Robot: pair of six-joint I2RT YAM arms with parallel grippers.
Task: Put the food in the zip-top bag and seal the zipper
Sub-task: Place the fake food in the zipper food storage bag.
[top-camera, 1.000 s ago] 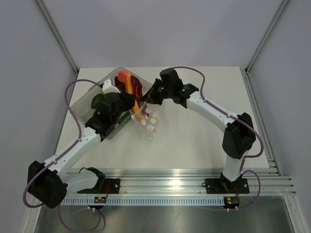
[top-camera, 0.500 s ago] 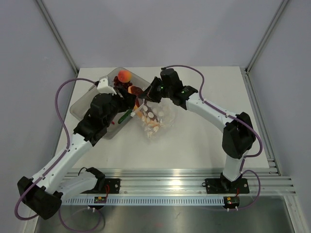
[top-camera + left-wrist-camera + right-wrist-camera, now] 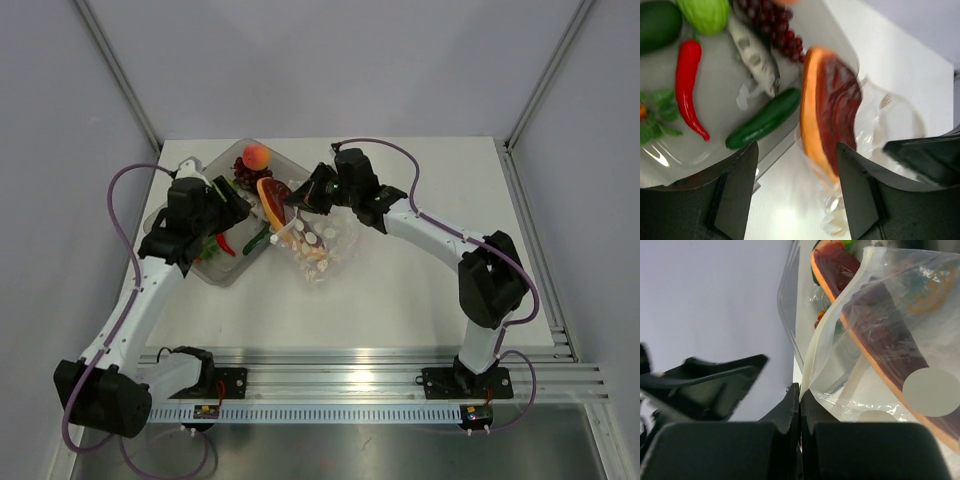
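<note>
My left gripper grips the zip-top bag's rim (image 3: pixel 276 237) on the tray side next, opposite my right gripper, to hold the bag's opening open for the wedge (image 3: pixel 272 203).
The orange-red fruit wedge (image 3: pixel 272 203) stands partly inside the mouth of the clear spotted zip-top bag (image 3: pixel 318 245), its upper end sticking out. My right gripper (image 3: pixel 800 390) is shut on the bag's pale zipper strip (image 3: pixel 815 345) and holds the mouth up. My left gripper (image 3: pixel 796 150) hangs open and empty just left of the wedge (image 3: pixel 832 105), by the tray's edge. A red chili (image 3: pixel 688 85), dark-green cucumber (image 3: pixel 762 120), lime (image 3: pixel 705 14), avocado (image 3: pixel 657 22) and grapes (image 3: pixel 777 27) lie in the tray. The peach (image 3: pixel 256 156) sits at the tray's far end.
The clear grey tray (image 3: pixel 165 215) lies at the table's left, its right corner against the bag. A grey-white toy fish (image 3: pixel 757 55) and green leaves (image 3: pixel 655 120) also lie in it. My right arm (image 3: pixel 430 225) reaches in from the right.
My left gripper opened, let go of the wedge in the bag's mouth, and drew back to the left over the tray. The right gripper kept its hold on the bag's edge.
</note>
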